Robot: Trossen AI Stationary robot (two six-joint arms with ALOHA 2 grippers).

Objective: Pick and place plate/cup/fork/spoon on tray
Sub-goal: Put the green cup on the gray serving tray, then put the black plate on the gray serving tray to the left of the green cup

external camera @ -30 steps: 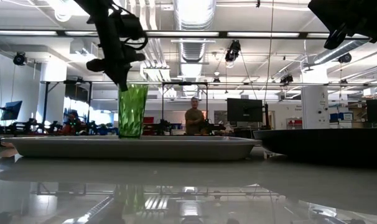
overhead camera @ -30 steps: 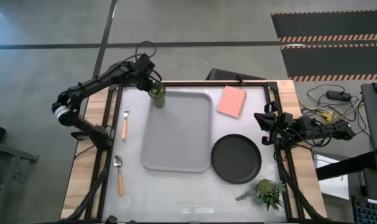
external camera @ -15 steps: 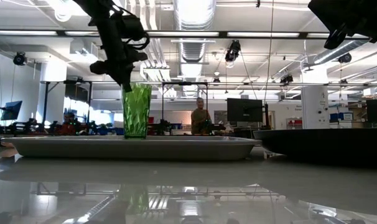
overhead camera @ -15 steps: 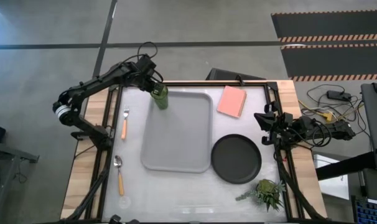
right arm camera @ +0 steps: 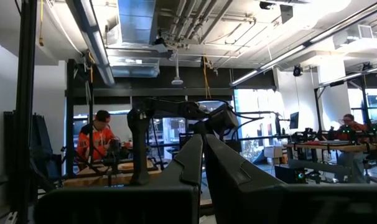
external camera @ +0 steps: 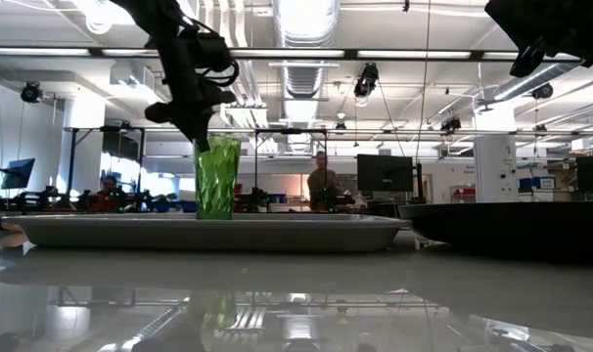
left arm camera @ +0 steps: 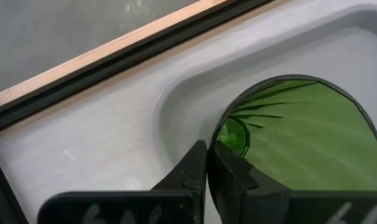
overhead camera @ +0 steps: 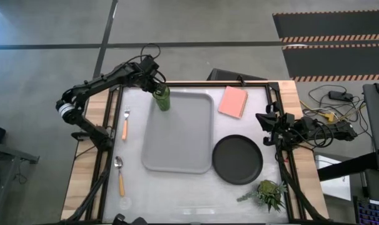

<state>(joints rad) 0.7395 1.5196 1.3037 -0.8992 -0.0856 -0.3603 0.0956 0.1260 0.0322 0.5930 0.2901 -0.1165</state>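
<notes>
The green cup's base point(overhead camera: 164, 108) point(left arm camera: 232, 135) rests on the tray inside the tray's rim, so my left gripper releases the cup now: the cup would remain upright.
The green cup point(overhead camera: 162, 98) stands upright over the far left corner of the light-grey tray point(overhead camera: 177, 134); it also shows in the low view point(external camera: 216, 178). My left gripper point(overhead camera: 155, 87) is shut on the cup's rim. The black plate point(overhead camera: 237, 159) lies on the table right of the tray. The fork point(overhead camera: 125, 123) and the spoon point(overhead camera: 119, 175) lie on the table left of the tray. My right gripper point(overhead camera: 264, 122) is shut and empty at the table's right edge. My left gripper pinches the cup's rim point(left arm camera: 213, 134) on its far left side, one finger inside the cup and one finger point(left arm camera: 191, 168) outside. The fingers come from above, slanting down. The cup is upright; the tray's rim hides its base in the low view.
A salmon-pink pad point(overhead camera: 233, 101) lies at the far right beside the tray. A small green plant point(overhead camera: 267, 192) stands at the near right corner. Black frame rails run along the table's left and right sides.
My left gripper has carried the cup a little toward the table's right edge, farther in over the tray's far left corner. The cup stays upright in the hold.
</notes>
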